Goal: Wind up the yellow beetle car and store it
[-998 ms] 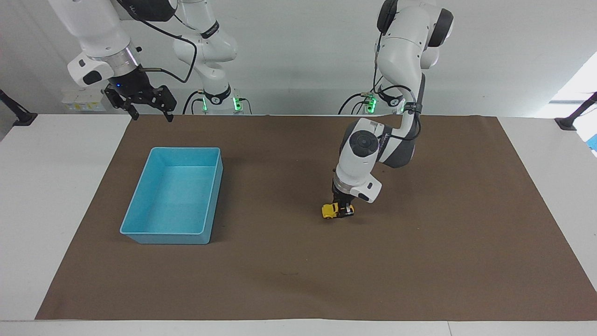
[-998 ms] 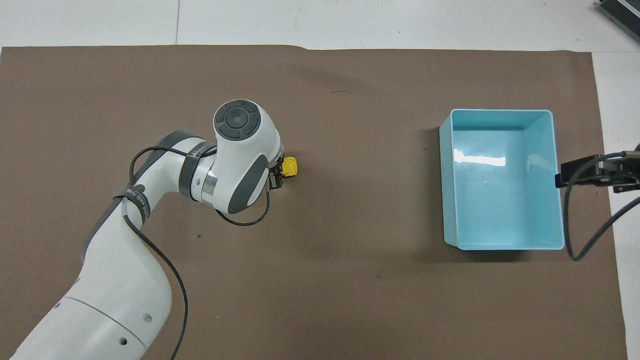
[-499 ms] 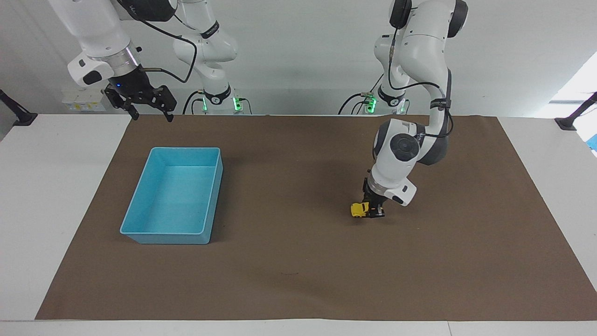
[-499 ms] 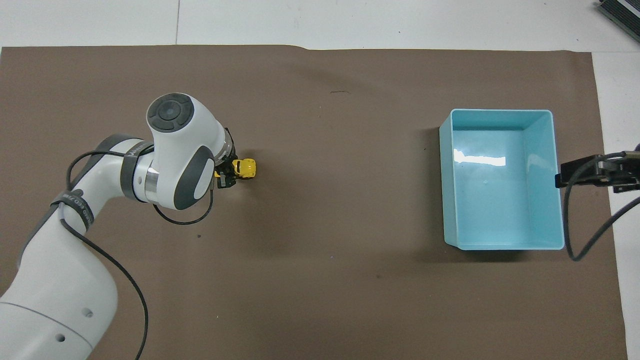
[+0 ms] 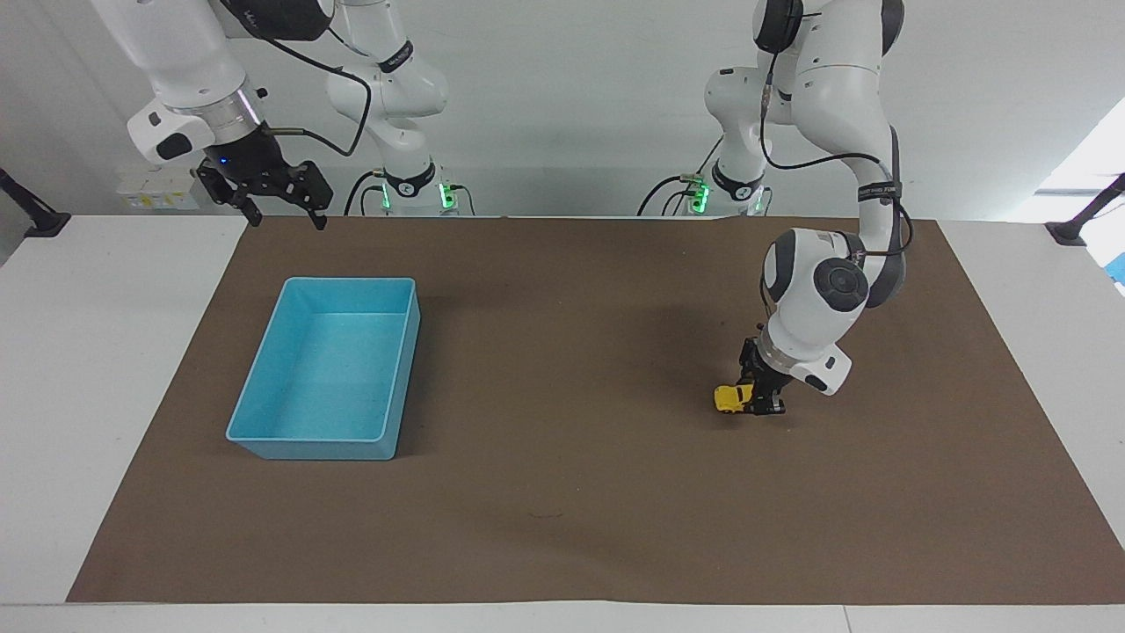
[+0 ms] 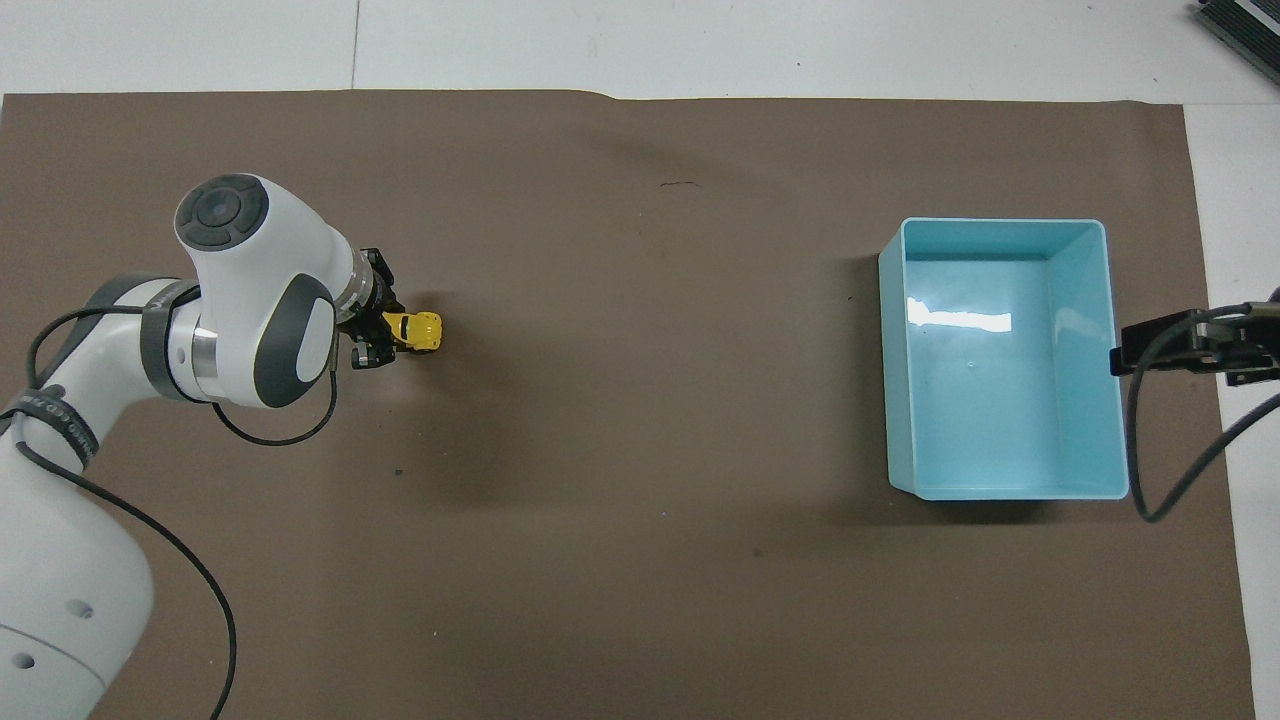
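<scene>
I need to let go of the car with my left gripper, because the yellow beetle car (image 6: 421, 331) sits low on the brown mat between that gripper's fingers.
The yellow beetle car (image 5: 730, 398) sits on the brown mat toward the left arm's end of the table; it also shows in the overhead view (image 6: 418, 331). My left gripper (image 5: 763, 400) is shut on the car's rear end and holds it down on the mat; in the overhead view the gripper (image 6: 385, 335) shows beside the car. The light-blue bin (image 5: 327, 369) stands empty toward the right arm's end and shows in the overhead view (image 6: 1000, 360) too. My right gripper (image 5: 281, 207) is open and waits high over the mat's edge at the right arm's end, by the bin.
The brown mat (image 5: 562, 492) covers most of the white table (image 5: 88, 352). Black clamp stands sit at both ends of the table near the robots (image 5: 35, 220).
My left gripper has dragged the yellow car along the mat toward the left arm's end of the table, away from the bin. The right arm has not moved.
</scene>
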`<control>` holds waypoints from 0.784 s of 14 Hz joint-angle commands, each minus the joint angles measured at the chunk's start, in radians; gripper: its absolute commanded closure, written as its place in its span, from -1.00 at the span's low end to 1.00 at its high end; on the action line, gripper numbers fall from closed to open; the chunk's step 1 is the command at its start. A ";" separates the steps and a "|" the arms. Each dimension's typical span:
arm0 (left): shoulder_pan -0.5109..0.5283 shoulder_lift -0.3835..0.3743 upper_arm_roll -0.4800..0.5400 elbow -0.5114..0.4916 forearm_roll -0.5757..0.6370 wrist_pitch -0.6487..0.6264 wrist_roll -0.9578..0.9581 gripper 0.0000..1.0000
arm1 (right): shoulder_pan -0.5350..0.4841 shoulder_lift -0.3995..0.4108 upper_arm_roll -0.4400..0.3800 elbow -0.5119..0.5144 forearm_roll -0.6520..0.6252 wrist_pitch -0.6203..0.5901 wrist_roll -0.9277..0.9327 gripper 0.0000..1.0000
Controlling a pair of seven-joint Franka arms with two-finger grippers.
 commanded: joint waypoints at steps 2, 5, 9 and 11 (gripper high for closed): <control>0.009 0.063 0.010 -0.026 0.009 0.095 -0.025 0.77 | 0.005 0.008 -0.006 0.016 0.013 -0.010 0.009 -1.00; 0.008 0.066 0.010 -0.019 0.009 0.096 -0.088 0.75 | 0.005 0.007 -0.006 0.016 0.013 -0.010 0.009 -1.00; 0.005 0.066 0.010 -0.016 0.009 0.090 -0.060 -0.99 | 0.005 0.007 -0.008 0.016 0.013 -0.010 0.009 -1.00; 0.005 0.035 0.010 -0.005 0.011 0.066 -0.017 -1.00 | 0.005 0.008 -0.006 0.016 0.013 -0.010 0.009 -1.00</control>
